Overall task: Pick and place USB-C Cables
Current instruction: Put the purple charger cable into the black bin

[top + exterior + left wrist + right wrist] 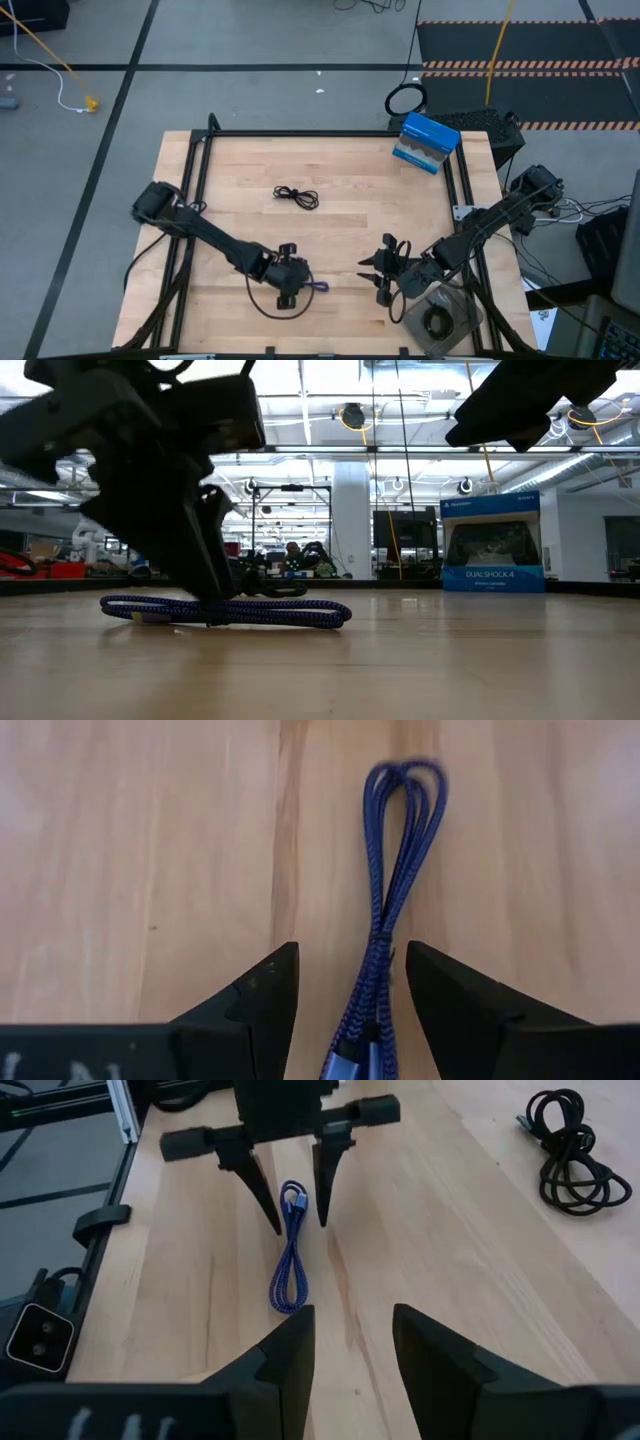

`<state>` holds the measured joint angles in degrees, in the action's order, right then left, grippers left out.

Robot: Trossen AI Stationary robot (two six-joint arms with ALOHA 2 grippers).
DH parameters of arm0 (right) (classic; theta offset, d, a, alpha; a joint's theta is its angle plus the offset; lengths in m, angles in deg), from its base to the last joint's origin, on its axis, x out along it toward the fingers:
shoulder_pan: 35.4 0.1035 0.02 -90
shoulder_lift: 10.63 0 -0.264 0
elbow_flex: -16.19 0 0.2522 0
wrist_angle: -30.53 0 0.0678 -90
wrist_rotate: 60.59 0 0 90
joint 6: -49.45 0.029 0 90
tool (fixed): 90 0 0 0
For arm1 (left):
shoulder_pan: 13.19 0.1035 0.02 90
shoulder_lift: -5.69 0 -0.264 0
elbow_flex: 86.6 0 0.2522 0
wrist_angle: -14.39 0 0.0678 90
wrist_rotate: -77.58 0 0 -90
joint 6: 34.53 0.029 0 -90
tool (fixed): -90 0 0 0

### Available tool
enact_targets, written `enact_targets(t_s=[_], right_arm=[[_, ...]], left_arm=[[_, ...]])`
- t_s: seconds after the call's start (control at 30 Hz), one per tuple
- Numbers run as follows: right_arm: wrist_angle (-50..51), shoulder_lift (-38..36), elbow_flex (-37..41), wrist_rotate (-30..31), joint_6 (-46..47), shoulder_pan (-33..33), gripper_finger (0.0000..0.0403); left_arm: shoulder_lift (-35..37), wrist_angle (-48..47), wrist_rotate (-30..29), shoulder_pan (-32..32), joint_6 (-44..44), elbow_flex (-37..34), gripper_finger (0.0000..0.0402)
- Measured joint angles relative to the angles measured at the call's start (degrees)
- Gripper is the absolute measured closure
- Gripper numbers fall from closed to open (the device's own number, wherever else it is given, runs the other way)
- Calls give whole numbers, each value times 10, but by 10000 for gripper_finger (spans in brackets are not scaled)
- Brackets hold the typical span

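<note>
I should next grab the blue-purple USB-C cable with my left gripper by the parts between its tie and plugs, to place it in the dark gray bin point(441, 318).
The blue-purple USB-C cable point(395, 850) lies coiled flat and long on the wooden table near its front edge; it also shows in the high view point(318, 287) and the low view point(260, 610). My left gripper point(350, 955) points down over its plug end, open, one finger on each side without touching it. A black USB-C cable point(296, 197) lies loose at mid table. Another black coil point(438, 322) lies in a grey bin at the front right. My right gripper point(385, 270) is open and empty, to the right of the blue cable.
A blue DualShock box point(425, 142) stands at the far right of the table. A large black ring-shaped loop point(405, 100) lies on the floor beyond it. The grey bin point(462, 312) sits at the front right corner. A black frame point(300, 133) borders the table.
</note>
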<state>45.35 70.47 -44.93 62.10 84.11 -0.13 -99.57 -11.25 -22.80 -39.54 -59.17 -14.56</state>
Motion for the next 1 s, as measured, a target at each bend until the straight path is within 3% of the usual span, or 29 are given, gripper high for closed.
enact_targets(t_s=[0.6,1.0], right_arm=[[0,0,0,0,-3,0,276],[0,0,0,0,-4,0,276]], left_arm=[[-27,12,-1,-11,23,1,220],[-28,17,3,-16,39,1,346]])
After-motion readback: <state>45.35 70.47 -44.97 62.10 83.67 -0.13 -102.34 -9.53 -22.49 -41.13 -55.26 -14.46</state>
